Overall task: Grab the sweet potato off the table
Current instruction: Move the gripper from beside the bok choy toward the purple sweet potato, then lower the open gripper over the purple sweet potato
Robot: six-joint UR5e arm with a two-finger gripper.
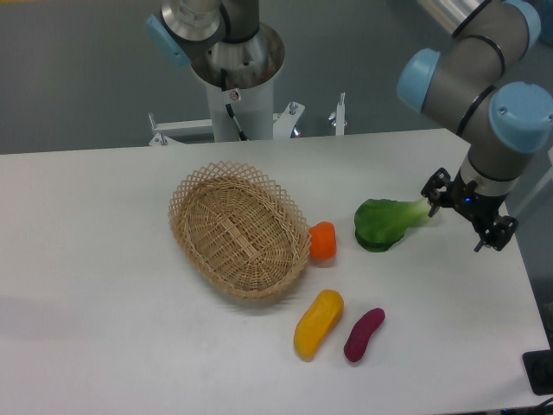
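The dark purple sweet potato needs to come up from the table, so the robot's gripper should grab it by its slimmer end next.
The sweet potato is a small dark magenta-purple oblong. It lies on the white table near the front, right of centre, just right of a yellow-orange oblong vegetable. My gripper hangs well above the table's right side, behind and to the right of the sweet potato. Its jaws stand apart and nothing is between them. The gripper's left finger appears close to the pale stalk of a green leafy vegetable in the top view.
A woven wicker basket sits in the table's middle with nothing in it. A small round orange item rests against the basket's right side. The robot's base column stands behind the table. The table's right edge is well below the gripper.
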